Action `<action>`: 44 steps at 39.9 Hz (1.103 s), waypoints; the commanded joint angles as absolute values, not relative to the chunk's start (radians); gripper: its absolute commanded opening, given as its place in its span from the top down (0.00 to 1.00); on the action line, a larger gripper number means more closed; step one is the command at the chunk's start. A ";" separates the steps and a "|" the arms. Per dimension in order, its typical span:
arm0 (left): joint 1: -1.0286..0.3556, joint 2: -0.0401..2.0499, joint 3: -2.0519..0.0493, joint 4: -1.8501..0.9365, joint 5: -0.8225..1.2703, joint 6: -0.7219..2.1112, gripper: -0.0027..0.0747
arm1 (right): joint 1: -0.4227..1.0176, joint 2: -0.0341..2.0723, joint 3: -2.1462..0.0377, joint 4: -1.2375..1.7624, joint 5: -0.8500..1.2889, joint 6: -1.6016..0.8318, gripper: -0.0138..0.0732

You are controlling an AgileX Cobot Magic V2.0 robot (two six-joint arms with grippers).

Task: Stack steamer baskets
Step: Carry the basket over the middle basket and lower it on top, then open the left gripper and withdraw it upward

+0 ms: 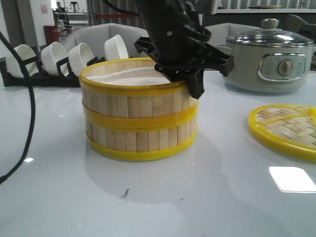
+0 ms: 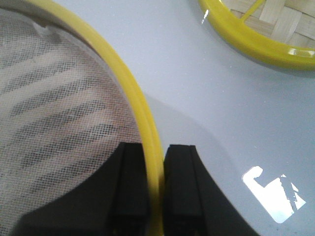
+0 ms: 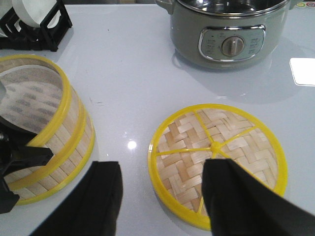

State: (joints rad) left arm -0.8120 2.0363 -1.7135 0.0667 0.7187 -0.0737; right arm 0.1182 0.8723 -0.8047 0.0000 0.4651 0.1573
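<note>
The upper basket sits squarely on the lower basket in the front view, so it is now time for my left gripper to release the upper basket.
Two steamer baskets stand stacked on the white table, the upper basket [image 1: 133,101] squarely on the lower basket [image 1: 133,140]. My left gripper [image 1: 190,81] comes down from above at the stack's right side. In the left wrist view its fingers [image 2: 130,167] straddle the upper basket's yellow rim [image 2: 140,105], one inside over the mesh liner and one outside, shut on it. The stack also shows in the right wrist view [image 3: 49,132]. My right gripper [image 3: 162,164] is open and empty, hovering above the table between the stack and the woven lid [image 3: 216,157].
The flat yellow-rimmed lid [image 1: 286,129] lies right of the stack. A grey electric pot [image 1: 270,61] with a glass lid stands at the back right. A black rack of white bowls [image 1: 49,61] runs along the back left. A black cable [image 1: 29,113] hangs at the left.
</note>
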 commanded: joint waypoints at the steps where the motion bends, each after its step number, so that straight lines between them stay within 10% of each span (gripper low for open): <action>1: -0.820 1.979 -1.749 0.082 0.656 -0.069 0.78 | 0.120 0.866 -0.839 -0.008 0.382 0.149 0.29; 17: -0.820 1.979 -1.749 0.086 0.656 -0.069 0.76 | 0.120 0.866 -0.839 -0.008 0.394 0.149 0.29; 28: -0.820 1.979 -1.749 0.086 0.652 -0.069 0.33 | 0.120 0.866 -0.839 -0.008 0.398 0.149 0.29; 44: -0.819 1.937 -1.771 0.139 0.668 -0.071 0.34 | 0.120 0.866 -0.839 -0.008 0.397 0.149 0.29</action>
